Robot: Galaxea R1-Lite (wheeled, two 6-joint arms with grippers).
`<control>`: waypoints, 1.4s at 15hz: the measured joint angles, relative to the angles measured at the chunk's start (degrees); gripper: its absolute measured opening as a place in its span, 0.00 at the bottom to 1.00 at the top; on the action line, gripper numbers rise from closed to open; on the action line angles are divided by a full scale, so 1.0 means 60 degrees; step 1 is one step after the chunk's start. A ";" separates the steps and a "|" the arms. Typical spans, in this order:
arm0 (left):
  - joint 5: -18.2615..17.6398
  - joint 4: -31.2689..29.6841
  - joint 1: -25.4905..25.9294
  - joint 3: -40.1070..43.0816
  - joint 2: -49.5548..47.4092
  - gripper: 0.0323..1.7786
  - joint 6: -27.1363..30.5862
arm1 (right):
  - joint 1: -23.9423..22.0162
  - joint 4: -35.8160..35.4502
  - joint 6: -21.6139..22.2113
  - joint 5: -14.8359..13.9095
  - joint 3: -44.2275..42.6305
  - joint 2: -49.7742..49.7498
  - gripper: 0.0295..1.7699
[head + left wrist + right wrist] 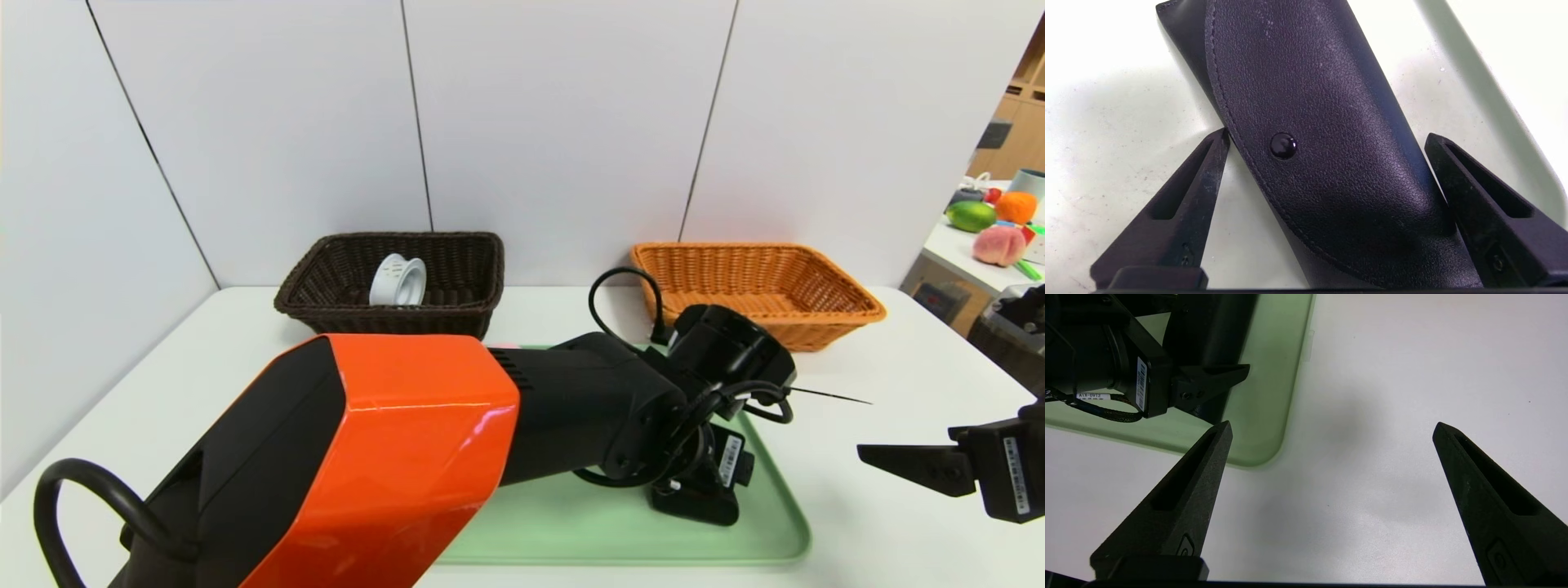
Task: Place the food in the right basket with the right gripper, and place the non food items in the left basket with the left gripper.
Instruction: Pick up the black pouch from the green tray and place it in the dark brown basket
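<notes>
My left gripper will next grab the black case by its middle at the snap button, then put it in the left basket.
A black leather case (1331, 122) with a snap button lies on the green tray (620, 531). My left gripper (1327, 134) is low over it and open, one finger on each side of the case, neither pressing it. My right gripper (1332, 424) hangs open and empty over the white table, just right of the tray's near corner (1257, 449); it shows at the right edge of the head view (898, 461). The dark brown left basket (457, 269) holds a white spool-like item (398, 282). The orange right basket (759, 286) looks empty. Much of the tray is hidden behind my left arm.
A pink sliver (506, 345) peeks out behind my left arm (392, 457). A side table with fruit (998, 243) stands at the far right, and a dark bin (1012, 327) is below it. White wall panels close off the back.
</notes>
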 joint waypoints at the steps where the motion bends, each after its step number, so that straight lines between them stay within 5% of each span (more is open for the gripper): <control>1: 0.0000 0.0026 0.0000 0.0000 -0.0004 0.88 -0.0004 | -0.0004 0.0000 0.0000 0.0008 0.0000 -0.0008 0.96; 4: 0.0012 0.0026 0.0000 0.0000 -0.0004 0.61 -0.0028 | -0.0004 0.0000 0.0000 0.0000 -0.0004 -0.0010 0.96; 7: 0.0012 0.0022 -0.0010 -0.0004 -0.0028 0.46 -0.0010 | -0.0004 0.0000 0.0000 0.0000 -0.0012 -0.0014 0.96; 14: 0.0230 0.0376 0.0091 0.0000 -0.0721 0.29 0.0378 | -0.0014 0.0004 0.0030 0.0004 0.0006 -0.0138 0.96; 21: 0.0620 0.0689 0.0528 0.0004 -0.1920 0.24 0.0624 | -0.0118 -0.0014 0.0035 0.0004 0.0004 -0.0230 0.96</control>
